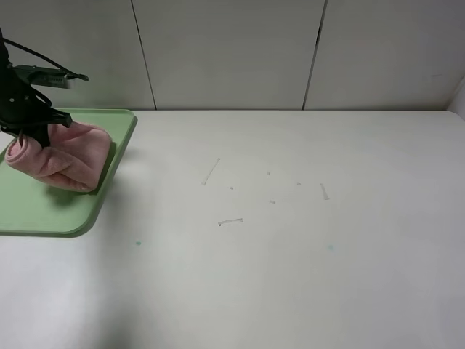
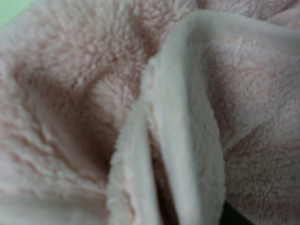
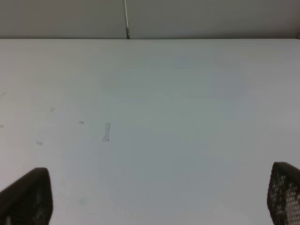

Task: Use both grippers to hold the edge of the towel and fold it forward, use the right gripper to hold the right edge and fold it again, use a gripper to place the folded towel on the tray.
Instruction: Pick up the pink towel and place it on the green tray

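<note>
The pink towel's lower edge (image 1: 69, 185) is on the green tray (image 1: 43, 211), so the towel would lie there. I should open my left gripper now.
The pink towel (image 1: 69, 156) lies bunched and folded on the light green tray (image 1: 43, 211) at the far left of the table. My left gripper (image 1: 35, 133) comes down onto the towel's back left part and is shut on a raised fold of it. In the left wrist view the fluffy towel (image 2: 187, 117) fills nearly the whole picture, with a pale hem fold rising in the middle and a sliver of the tray (image 2: 9, 7) in one corner. My right gripper (image 3: 157, 187) is open above bare table, holding nothing; the exterior high view does not show it.
The white table (image 1: 290, 254) carries only a few small scuff marks (image 1: 230, 221) near its middle. A pale panelled wall (image 1: 232, 51) runs along the table's back edge. The tray's right rim (image 1: 116, 163) lies beside the towel.
</note>
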Robot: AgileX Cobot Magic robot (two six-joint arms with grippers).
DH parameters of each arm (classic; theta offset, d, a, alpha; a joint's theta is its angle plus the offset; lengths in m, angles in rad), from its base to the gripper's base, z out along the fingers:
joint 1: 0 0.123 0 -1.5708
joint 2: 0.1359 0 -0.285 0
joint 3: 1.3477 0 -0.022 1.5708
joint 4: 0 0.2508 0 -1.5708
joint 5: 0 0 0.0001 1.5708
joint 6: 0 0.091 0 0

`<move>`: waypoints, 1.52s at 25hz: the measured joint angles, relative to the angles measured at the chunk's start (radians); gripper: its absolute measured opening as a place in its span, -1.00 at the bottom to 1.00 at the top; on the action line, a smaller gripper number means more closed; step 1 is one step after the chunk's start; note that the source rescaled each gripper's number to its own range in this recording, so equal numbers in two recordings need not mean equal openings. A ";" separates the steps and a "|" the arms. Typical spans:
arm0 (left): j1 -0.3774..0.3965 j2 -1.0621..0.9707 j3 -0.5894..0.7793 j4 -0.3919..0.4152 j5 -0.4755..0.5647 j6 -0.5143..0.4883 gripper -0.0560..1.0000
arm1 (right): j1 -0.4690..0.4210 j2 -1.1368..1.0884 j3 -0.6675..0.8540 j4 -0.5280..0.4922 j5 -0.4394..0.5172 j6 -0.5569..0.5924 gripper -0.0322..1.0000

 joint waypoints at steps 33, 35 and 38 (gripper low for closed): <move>0.000 -0.012 0.000 0.004 0.045 0.027 1.00 | 0.000 0.000 0.000 0.000 0.000 0.000 1.00; 0.000 -0.031 0.000 0.004 0.053 0.027 1.00 | 0.000 0.000 0.000 0.000 0.000 0.000 1.00; 0.000 -0.061 0.000 0.003 0.074 0.027 1.00 | 0.000 0.000 0.000 0.000 0.000 0.000 1.00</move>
